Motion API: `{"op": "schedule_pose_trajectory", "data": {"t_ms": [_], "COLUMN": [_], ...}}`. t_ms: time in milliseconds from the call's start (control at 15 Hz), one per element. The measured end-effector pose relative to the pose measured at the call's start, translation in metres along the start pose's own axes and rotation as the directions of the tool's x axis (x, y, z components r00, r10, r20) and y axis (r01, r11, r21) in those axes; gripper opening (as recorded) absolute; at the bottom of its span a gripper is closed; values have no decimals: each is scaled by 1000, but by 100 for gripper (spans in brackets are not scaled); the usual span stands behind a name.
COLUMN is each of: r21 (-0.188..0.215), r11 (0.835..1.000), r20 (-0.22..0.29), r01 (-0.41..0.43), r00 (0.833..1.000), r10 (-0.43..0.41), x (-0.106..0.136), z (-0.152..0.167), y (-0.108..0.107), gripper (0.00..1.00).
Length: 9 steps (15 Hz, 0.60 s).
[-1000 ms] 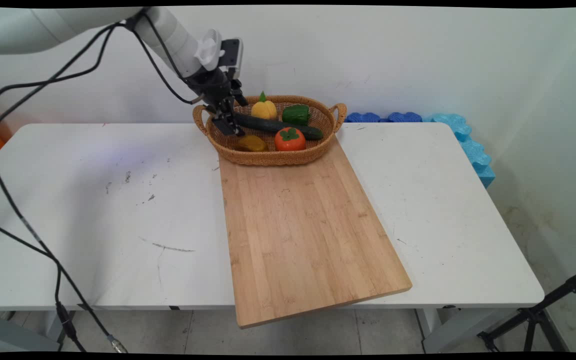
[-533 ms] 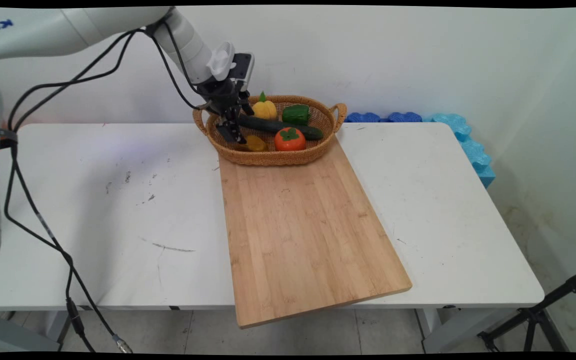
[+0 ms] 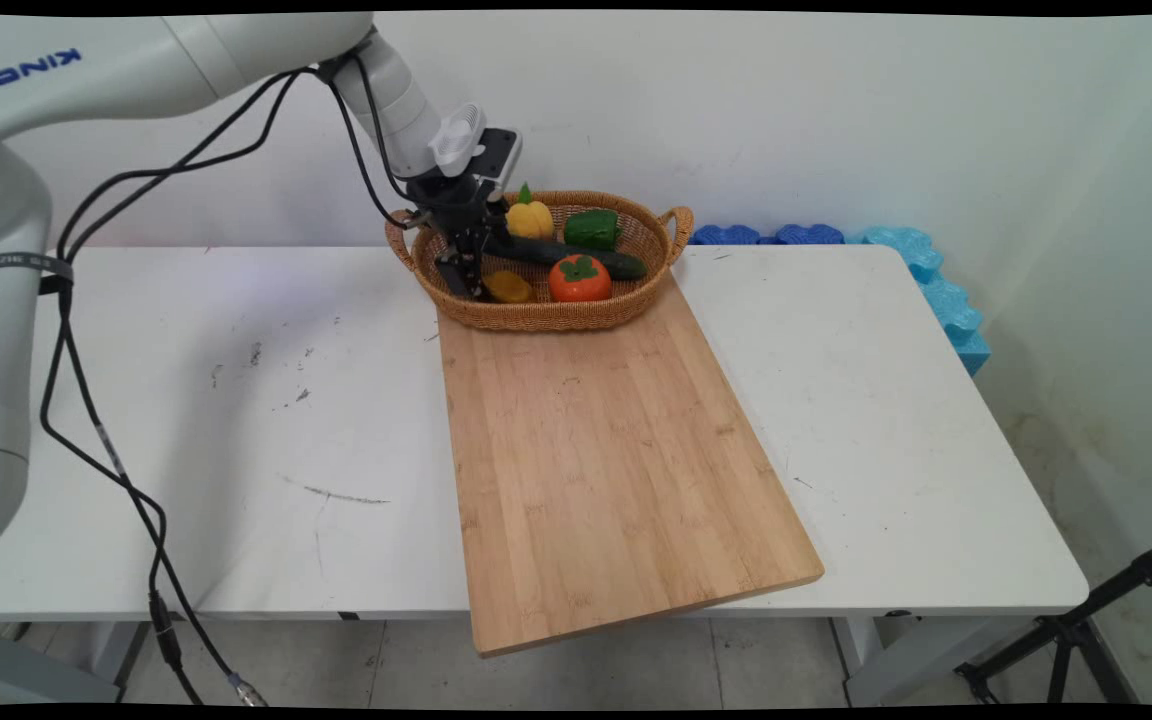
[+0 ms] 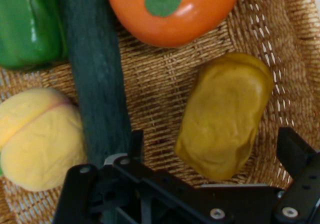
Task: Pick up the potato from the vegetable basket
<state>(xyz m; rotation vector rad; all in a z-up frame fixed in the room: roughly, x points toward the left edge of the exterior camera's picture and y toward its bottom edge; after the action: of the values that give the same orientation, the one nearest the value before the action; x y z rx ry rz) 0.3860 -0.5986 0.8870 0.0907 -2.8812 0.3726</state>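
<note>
The gripper grabs across the yellow-brown potato's long sides next, to lift the potato out of the wicker basket onto the cutting board.
My gripper reaches down into the left end of a wicker basket at the table's back. In the hand view the gripper is open, its fingers either side of a yellow-brown potato-like piece, which lies on the basket's weave. Left of it runs a dark green cucumber, with a yellow pepper and a green pepper beyond. An orange persimmon sits ahead. In the main view the yellow-brown piece lies just right of the fingers, next to the persimmon.
A long wooden cutting board runs from the basket to past the table's near edge. Blue foam pieces lie at the back right corner. Black cables hang at the left. A tripod leg stands on the floor at lower right.
The gripper has moved right and lower into the basket, from over the cucumber's left end to down beside the yellow-brown piece. The vegetables have not moved.
</note>
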Motion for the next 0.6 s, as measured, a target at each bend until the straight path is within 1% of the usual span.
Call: {"op": "schedule_pose_trajectory", "data": {"t_ms": [400, 600], "r21": [-51, -66], "r11": [997, 995], "r20": [9, 10], "r01": [-53, -68], "r00": [998, 998], "r10": [54, 69], "x": [1, 2], "z": [15, 19], "y": [-7, -9], "gripper": [100, 100]}}
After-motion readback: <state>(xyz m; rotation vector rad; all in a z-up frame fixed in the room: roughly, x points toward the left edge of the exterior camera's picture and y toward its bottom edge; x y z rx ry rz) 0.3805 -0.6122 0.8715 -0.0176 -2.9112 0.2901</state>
